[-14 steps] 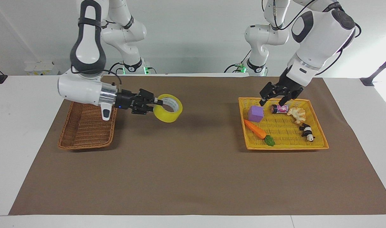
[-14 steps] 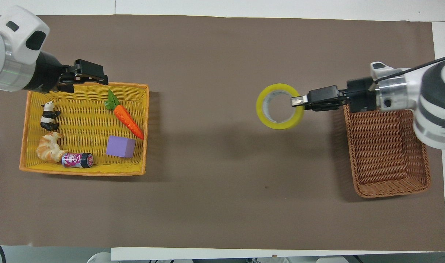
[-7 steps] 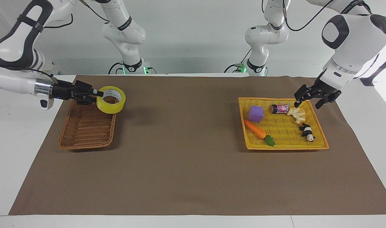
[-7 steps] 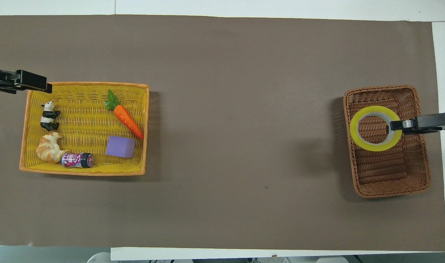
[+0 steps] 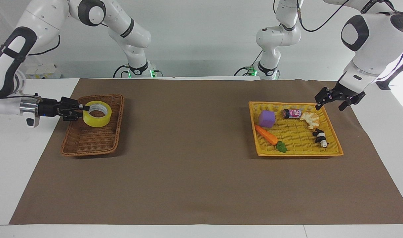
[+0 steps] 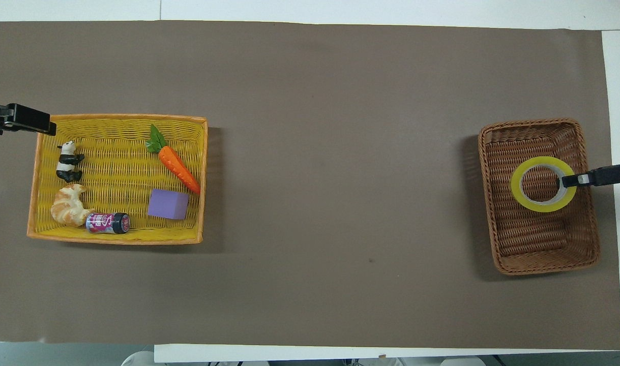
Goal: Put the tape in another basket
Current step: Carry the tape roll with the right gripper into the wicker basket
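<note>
In the overhead view the yellow tape (image 6: pixel 542 203) hangs high above the brown basket's bottom. For now, my right gripper keeps hold of it until it is lower in the basket.
The yellow tape (image 5: pixel 97 114) lies flat in my right gripper (image 5: pixel 85 108), which is shut on the roll's wall. It hangs low over the brown wicker basket (image 5: pixel 89 145), near its middle. In the overhead view the tape (image 6: pixel 542 203) sits over the basket (image 6: pixel 538 254) with the right gripper (image 6: pixel 569 180) on its rim. My left gripper (image 5: pixel 330 102) hovers open and empty over the corner of the yellow basket (image 5: pixel 300 150), and shows in the overhead view (image 6: pixel 35 122).
The yellow basket (image 6: pixel 116 235) at the left arm's end holds a purple block (image 5: pixel 267 118), a carrot (image 5: pixel 266 135), a can (image 5: pixel 291 113), a croissant (image 5: pixel 309 119) and a panda figure (image 5: pixel 320 137). A brown mat (image 5: pixel 201 181) covers the table.
My right gripper has carried the tape from above the mat to over the brown basket and lowered it. My left gripper has drawn back from over the yellow basket to its corner.
</note>
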Tool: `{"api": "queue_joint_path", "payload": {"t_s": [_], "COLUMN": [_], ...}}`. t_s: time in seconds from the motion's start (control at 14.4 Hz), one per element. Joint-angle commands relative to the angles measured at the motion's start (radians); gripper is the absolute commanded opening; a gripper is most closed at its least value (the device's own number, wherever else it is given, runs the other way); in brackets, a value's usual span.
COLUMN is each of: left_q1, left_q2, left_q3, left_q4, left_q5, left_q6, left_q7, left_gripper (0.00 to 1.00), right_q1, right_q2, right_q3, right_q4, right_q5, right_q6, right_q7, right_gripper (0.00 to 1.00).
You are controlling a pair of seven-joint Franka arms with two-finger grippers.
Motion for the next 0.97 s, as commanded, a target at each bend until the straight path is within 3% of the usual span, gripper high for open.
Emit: {"api": "queue_joint_path", "payload": {"t_s": [0.0,0.76,0.83,0.9], "left_q1": [0.013,0.005,0.004,0.004], "left_q2": [-0.02,-0.012,-0.012,-0.014], "left_q3": [-0.01,-0.023,-0.022,-0.022], "left_q4": [-0.018,0.006,0.008,0.008], "left_q5": [0.017,-0.033,-0.033,-0.033], "left_q6": [-0.005,-0.063,-0.07,-0.071], "left_q7": [0.001,-0.004,-0.002,-0.004], "left_gripper": [1.0,1.0,1.0,1.0], "right_q1": [-0.01,-0.004,-0.004,-0.004], "right_q2": [0.023,0.004,0.004,0.004], "right_q3": [0.01,0.01,0.01,0.008], "right_q4": [0.025,-0.082,-0.082,-0.082], "right_q5": [-0.072,-0.147,-0.149,-0.151], "right_q6": [0.008,0.103,0.103,0.105], "right_q7": [-0.088,-0.159,-0.157,-0.157], "right_gripper": [0.0,0.0,0.02,0.13]}}
